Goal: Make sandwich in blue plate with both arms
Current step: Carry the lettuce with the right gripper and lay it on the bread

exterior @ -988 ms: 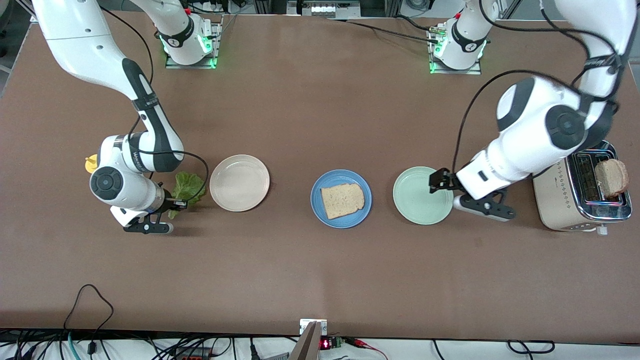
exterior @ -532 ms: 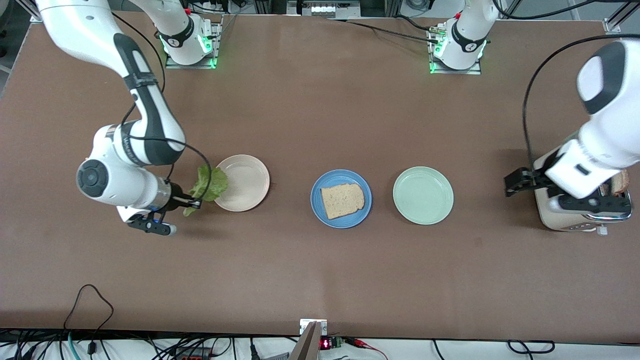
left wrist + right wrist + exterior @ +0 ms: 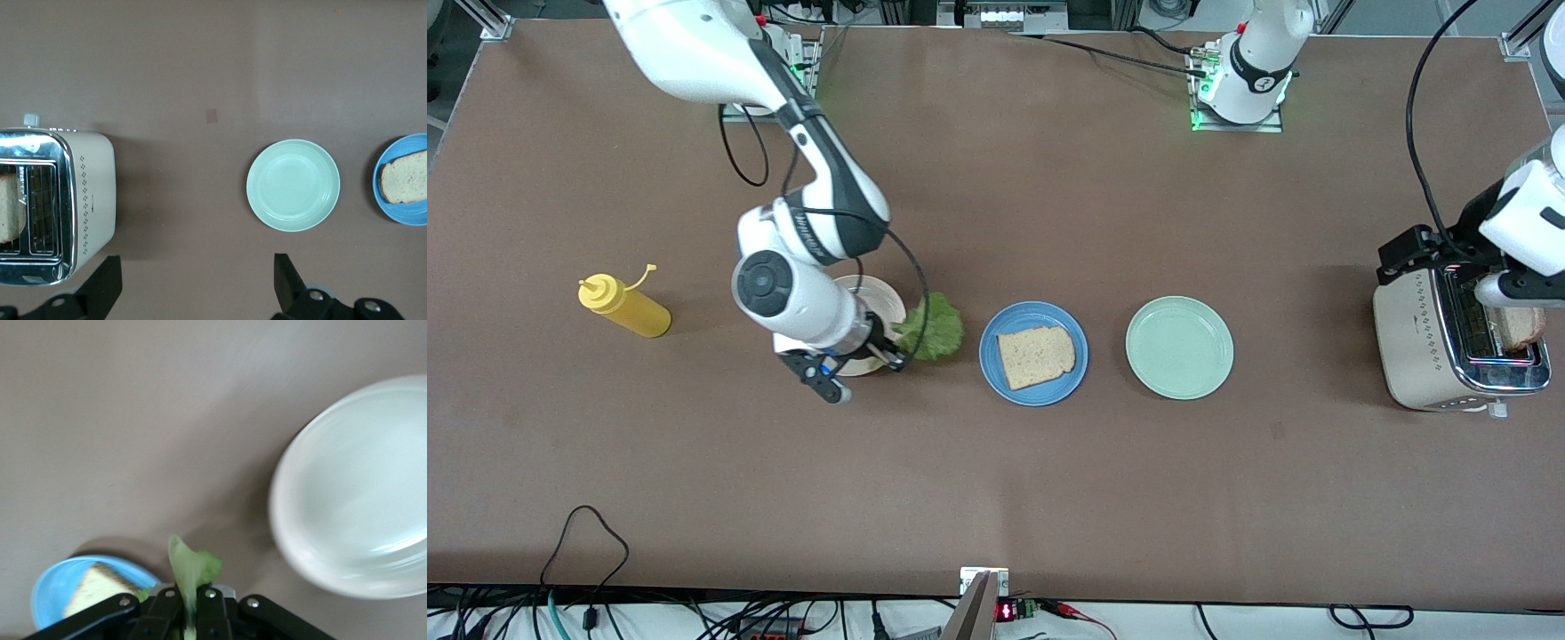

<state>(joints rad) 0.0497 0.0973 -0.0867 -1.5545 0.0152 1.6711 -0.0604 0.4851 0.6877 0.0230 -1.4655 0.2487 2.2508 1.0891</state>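
My right gripper holds the lettuce leaf short of the toast on the blue plate, so it's too early to let go. It should keep holding the leaf and first move about 15 cm across, toward the toast, and lower about 8 cm.
A blue plate [image 3: 1033, 313] in the middle of the table holds one slice of toast [image 3: 1036, 356]. My right gripper [image 3: 894, 357] is shut on a ruffled green lettuce leaf [image 3: 934, 331], held low between the cream plate [image 3: 880, 298] and the blue plate. The right wrist view shows the lettuce leaf [image 3: 190, 567] pinched in my right gripper [image 3: 190, 608], with the blue plate [image 3: 47, 587] and toast [image 3: 93, 587] just past it. My left gripper [image 3: 1405, 253] hangs open and empty over the toaster's edge. A second slice of bread [image 3: 1519, 324] stands in the toaster [image 3: 1432, 347].
A pale green plate [image 3: 1179, 348] lies between the blue plate and the toaster. A yellow squeeze bottle [image 3: 623, 305] stands toward the right arm's end. The left wrist view shows the toaster [image 3: 87, 200], the green plate [image 3: 293, 185] and the blue plate [image 3: 400, 215].
My right arm carried the lettuce from beside the yellow bottle, across the cream plate, toward the blue plate. My left arm swung from the green plate to the toaster, still open.
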